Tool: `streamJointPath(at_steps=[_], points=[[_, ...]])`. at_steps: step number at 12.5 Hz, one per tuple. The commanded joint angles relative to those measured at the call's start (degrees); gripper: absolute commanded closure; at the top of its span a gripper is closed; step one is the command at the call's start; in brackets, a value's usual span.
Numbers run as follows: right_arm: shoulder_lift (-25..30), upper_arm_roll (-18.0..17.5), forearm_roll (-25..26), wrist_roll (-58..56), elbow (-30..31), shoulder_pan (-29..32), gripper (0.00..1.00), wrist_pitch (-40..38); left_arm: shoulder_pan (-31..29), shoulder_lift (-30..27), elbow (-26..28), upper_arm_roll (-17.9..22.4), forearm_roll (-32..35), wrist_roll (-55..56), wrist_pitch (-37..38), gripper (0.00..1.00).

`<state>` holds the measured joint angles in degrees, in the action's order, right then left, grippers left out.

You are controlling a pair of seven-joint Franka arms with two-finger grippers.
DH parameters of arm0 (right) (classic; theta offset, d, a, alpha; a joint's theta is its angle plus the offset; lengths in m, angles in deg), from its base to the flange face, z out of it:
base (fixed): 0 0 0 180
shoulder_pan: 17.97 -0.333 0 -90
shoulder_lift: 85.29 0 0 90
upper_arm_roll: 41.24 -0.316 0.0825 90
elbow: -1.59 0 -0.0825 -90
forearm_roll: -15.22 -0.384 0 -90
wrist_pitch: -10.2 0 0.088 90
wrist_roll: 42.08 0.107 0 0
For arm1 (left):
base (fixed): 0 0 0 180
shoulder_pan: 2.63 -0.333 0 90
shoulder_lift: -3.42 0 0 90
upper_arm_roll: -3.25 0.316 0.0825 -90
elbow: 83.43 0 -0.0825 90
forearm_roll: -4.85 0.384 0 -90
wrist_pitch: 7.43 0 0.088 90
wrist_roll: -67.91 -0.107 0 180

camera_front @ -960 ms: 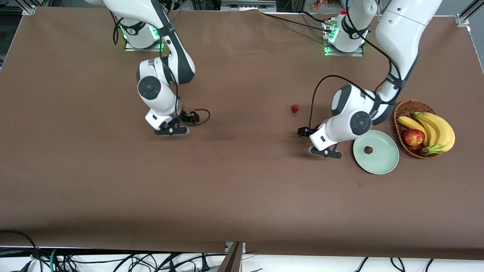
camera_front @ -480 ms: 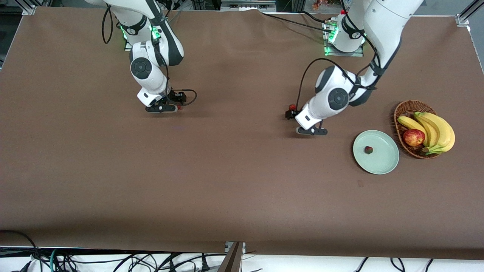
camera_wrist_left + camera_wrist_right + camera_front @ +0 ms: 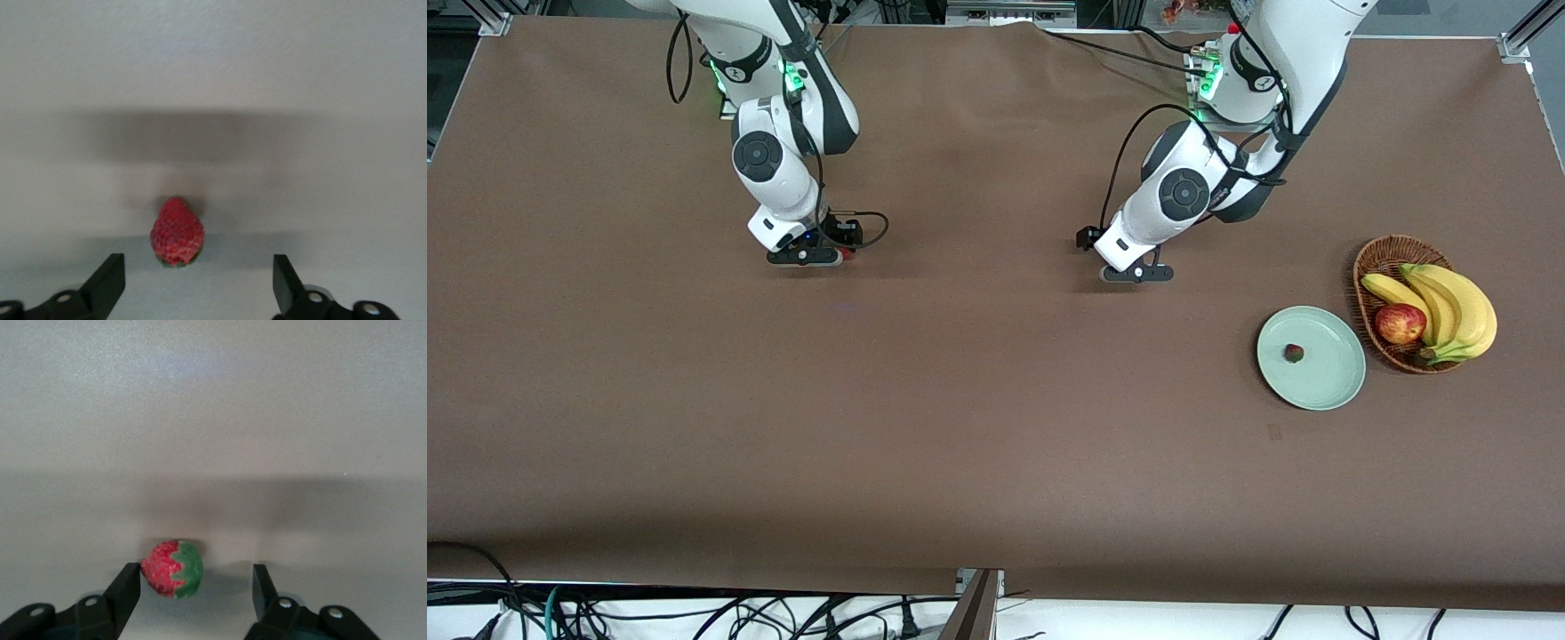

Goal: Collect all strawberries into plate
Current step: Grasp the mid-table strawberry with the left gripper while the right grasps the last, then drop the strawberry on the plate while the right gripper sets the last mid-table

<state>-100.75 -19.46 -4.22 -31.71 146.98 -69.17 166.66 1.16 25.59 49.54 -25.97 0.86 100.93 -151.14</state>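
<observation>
The fingers of my left gripper are still a little too high over the red strawberry (image 3: 177,250), so it is too early to close my left gripper on the red strawberry, and it needs to go lower first.
One strawberry (image 3: 1293,353) lies on the pale green plate (image 3: 1334,382). My left gripper (image 3: 1136,273) is low over a second strawberry (image 3: 177,232), which lies on the table between its open fingers (image 3: 110,283), nearer one of them; the hand hides it in the front view. My right gripper (image 3: 805,257) is low over a third strawberry (image 3: 172,569), whose red edge shows in the front view (image 3: 846,255). It lies between the open fingers (image 3: 127,587) of the right gripper (image 3: 195,590) and touches one of them. The left gripper (image 3: 197,287) is empty.
A wicker basket (image 3: 1383,253) with bananas (image 3: 1449,302) and a red apple (image 3: 1400,323) stands beside the plate, toward the left arm's end. Brown cloth covers the table. Cables hang along the front edge.
My left gripper has moved away from the plate to over the strawberry near the table's middle. My right gripper has moved back toward its base and now straddles its strawberry.
</observation>
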Motion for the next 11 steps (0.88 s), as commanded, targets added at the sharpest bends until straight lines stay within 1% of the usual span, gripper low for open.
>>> streamJointPath(at_steps=[1,2,3,5,6,7,9,11], points=[[-0.36,-0.33,-0.42,0.35,0.16,-0.3,0.3,1.48,1.12,-1.96,1.33,-0.13,8.34,9.83,-0.42,0.1],[-0.44,-0.33,-0.42,0.35,-0.02,-0.3,0.39,1.48,1.21,-1.34,1.06,-0.13,11.78,13.52,-0.42,0.12],[-0.71,-0.33,-0.42,0.43,-0.11,-0.3,0.48,1.48,1.21,-1.08,0.89,-0.13,13.47,15.21,-0.51,0.12],[-0.8,-0.33,-0.86,0.35,-0.46,-0.39,0.67,1.48,1.3,-0.37,0.62,-0.13,14.01,15.41,-1.03,0.16],[-0.71,-0.42,-0.86,0.35,-0.63,-0.57,0.8,1.31,1.3,0.15,0.62,-0.13,14.01,15.49,-2.43,0.18],[-0.19,-0.51,-0.86,0.35,-0.81,-0.66,0.9,1.04,1.3,0.85,0.62,-0.05,14.01,15.49,-3.31,0.25],[0.61,-0.51,-0.86,-0.01,-1.6,-0.66,0.9,0.43,1.21,1.39,0.62,0.04,14.01,15.58,-4.11,0.46],[1.57,-0.51,-0.86,-0.01,-1.86,-0.66,0.9,0.08,1.21,1.39,0.62,0.04,14.01,15.58,-4.11,0.49]])
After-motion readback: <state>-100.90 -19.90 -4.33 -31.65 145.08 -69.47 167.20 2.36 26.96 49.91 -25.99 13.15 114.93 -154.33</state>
